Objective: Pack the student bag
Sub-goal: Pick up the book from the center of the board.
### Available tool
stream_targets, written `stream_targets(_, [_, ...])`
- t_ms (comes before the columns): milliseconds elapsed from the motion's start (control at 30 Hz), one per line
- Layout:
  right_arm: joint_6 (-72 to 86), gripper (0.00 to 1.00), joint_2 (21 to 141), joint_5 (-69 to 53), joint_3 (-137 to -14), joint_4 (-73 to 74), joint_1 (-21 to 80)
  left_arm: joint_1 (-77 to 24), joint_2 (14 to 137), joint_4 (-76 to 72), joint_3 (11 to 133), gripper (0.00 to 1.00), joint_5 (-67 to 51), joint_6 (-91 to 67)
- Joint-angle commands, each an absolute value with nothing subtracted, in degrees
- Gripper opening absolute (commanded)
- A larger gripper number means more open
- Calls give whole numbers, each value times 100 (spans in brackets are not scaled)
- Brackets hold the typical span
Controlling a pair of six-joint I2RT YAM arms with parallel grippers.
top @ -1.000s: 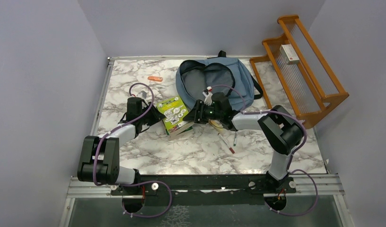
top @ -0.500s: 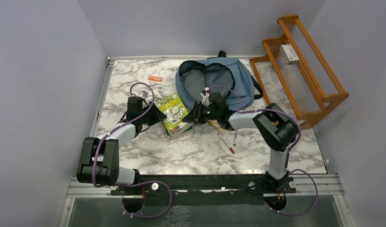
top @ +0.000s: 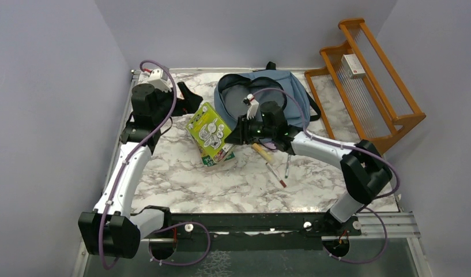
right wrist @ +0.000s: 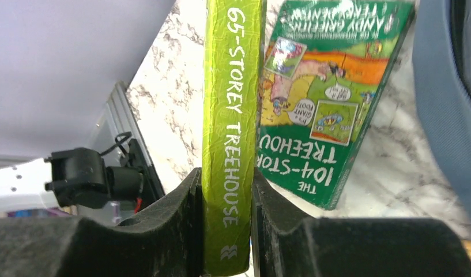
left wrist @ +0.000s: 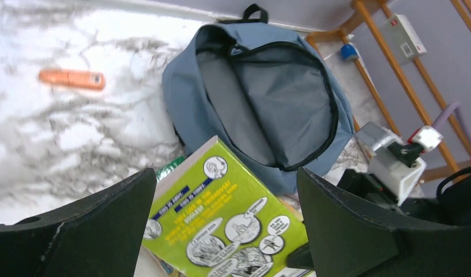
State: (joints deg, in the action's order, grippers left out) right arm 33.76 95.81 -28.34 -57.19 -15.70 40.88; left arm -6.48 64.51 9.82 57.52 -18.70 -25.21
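Observation:
I need to grab the lime-green book by its far end (top: pixel 198 115) with my left gripper next, so the book's other end stays free to go into the bag (top: pixel 287 98).
The student bag (top: pixel 287 98) is a slate-blue backpack lying at the back of the table with its main zip open and grey lining (left wrist: pixel 267 98) showing. My right gripper (top: pixel 234 136) is shut on the spine of a lime-green book (top: pixel 208 128), which tilts up off the table just left of the bag. In the right wrist view both pads press the spine (right wrist: pixel 233 115), with the right gripper (right wrist: pixel 226 190) around it. My left gripper (top: pixel 188 98) hangs open above and behind the book, nothing between its fingers (left wrist: pixel 360 225). The same book (left wrist: pixel 227 225) lies below them.
A dark green book (right wrist: pixel 325 104) lies on the marble under the lifted one. An orange eraser-like piece (left wrist: pixel 71 79) sits at the back left. A yellow marker (top: pixel 262 151) and two pens (top: pixel 277 174) lie right of the books. A wooden rack (top: pixel 388 109) holding a white box (top: pixel 353 65) stands at the far right.
My left gripper let go of the lime-green book, opened wide and rose toward the back left. My right gripper shut on the book's spine and raised it, tilted, toward the bag.

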Motion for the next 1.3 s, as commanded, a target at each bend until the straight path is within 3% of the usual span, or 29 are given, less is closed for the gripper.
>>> stream_targets(0, [1674, 0, 8786, -3121, -6265, -594, 4037, -642, 6516, 1280, 6206, 92, -2828, -1204])
stream_targets(167, [1201, 0, 7945, -3444, -6057, -49, 3536, -642, 6573, 1089, 6350, 94, -3903, -690])
stream_targets(300, [1210, 1, 7380, -4631, -5745, -169, 2792, -644, 6595, 379, 6103, 95, -4715, -1038])
stream_targets(533, [120, 0, 7234, -6274, -6160, 1111, 2441, -717, 6829, -210, 6237, 96, -5888, -1164])
stream_targets(900, [-520, 1, 7146, -7132, -6538, 1662, 2395, -1527, 6780, 1010, 6260, 94, -6486, -163])
stream_targets(1067, [-1139, 0, 7160, -7103, -6861, 2392, 2391, -1687, 6431, 1059, 5903, 82, -6730, -284])
stream_targets(1267, [-2502, 0, 7487, -6909, -7762, 4261, 2382, -1820, 6266, 1204, 5619, 66, -6859, -281])
